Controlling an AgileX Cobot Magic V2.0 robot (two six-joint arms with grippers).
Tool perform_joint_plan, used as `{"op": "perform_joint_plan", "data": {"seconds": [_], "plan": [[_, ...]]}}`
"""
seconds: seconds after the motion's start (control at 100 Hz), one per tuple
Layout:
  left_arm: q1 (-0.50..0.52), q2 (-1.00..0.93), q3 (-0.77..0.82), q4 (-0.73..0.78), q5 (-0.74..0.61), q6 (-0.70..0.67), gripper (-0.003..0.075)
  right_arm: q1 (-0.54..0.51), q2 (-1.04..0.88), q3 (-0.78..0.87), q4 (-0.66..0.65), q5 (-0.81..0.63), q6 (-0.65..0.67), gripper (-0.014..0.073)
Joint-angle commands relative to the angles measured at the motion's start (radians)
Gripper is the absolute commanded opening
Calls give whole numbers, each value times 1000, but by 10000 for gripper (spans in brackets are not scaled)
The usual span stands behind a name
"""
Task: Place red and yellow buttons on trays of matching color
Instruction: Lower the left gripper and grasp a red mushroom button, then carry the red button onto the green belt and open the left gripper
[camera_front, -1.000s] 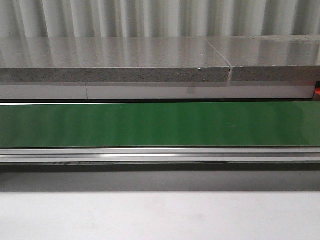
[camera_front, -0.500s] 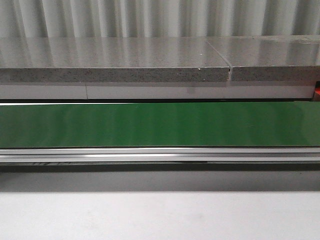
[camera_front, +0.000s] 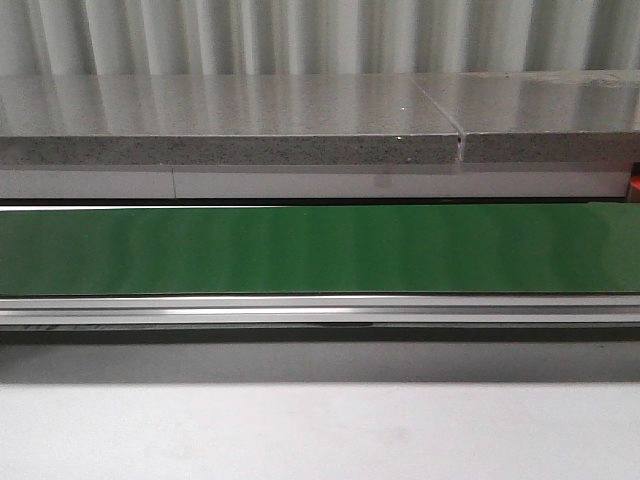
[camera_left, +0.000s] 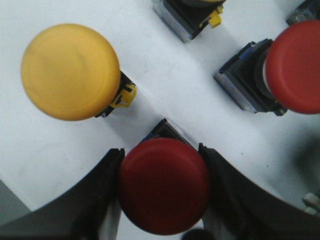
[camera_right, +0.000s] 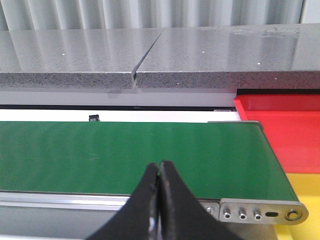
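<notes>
The red button is over the white surface, short of the green belt, so it's too early to let go. My left gripper should keep hold of the button, lift it about 8 cm and carry it about 16 cm across, onto the green belt, before opening.
In the left wrist view my left gripper (camera_left: 161, 152) is shut on a red button (camera_left: 163, 185), its black fingers (camera_left: 107, 185) pressing the round cap from both sides. A yellow button (camera_left: 70, 71) stands beside it on the white surface. Another red button (camera_left: 294, 66) and part of a further yellow-clipped button (camera_left: 192, 15) stand farther off. In the right wrist view my right gripper (camera_right: 159, 166) is shut and empty in front of the green conveyor belt (camera_right: 125, 157). A red tray (camera_right: 290, 130) and a yellow tray (camera_right: 305, 197) lie past the belt's end. No gripper shows in the front view.
The front view shows the green belt (camera_front: 320, 250) with its metal rail (camera_front: 320, 312), a grey stone counter (camera_front: 230, 125) behind it and a white table surface (camera_front: 320, 430) in front. The belt's end bracket (camera_right: 260, 212) sits by the yellow tray.
</notes>
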Motion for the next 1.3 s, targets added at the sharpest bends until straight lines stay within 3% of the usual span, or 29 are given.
{"op": "perform_joint_plan", "data": {"seconds": [0.0,0.46,0.65,0.99,1.29], "plan": [[1,-35,-30,-5,-37,4,-21,-5,-17,2,-7,-80,-4,-67],[-100,-272,-32,6,63,63,-20,11,-17,2,-7,-80,-4,-67],[-158,-371,-104,5,138,113,-20,11,-17,2,-7,-80,-4,-67],[-377,-313,-267,3,206,163,-20,11,-17,2,-7,-80,-4,-67],[-451,-116,-360,3,206,190,-20,11,-17,2,-7,-80,-4,-67]]}}
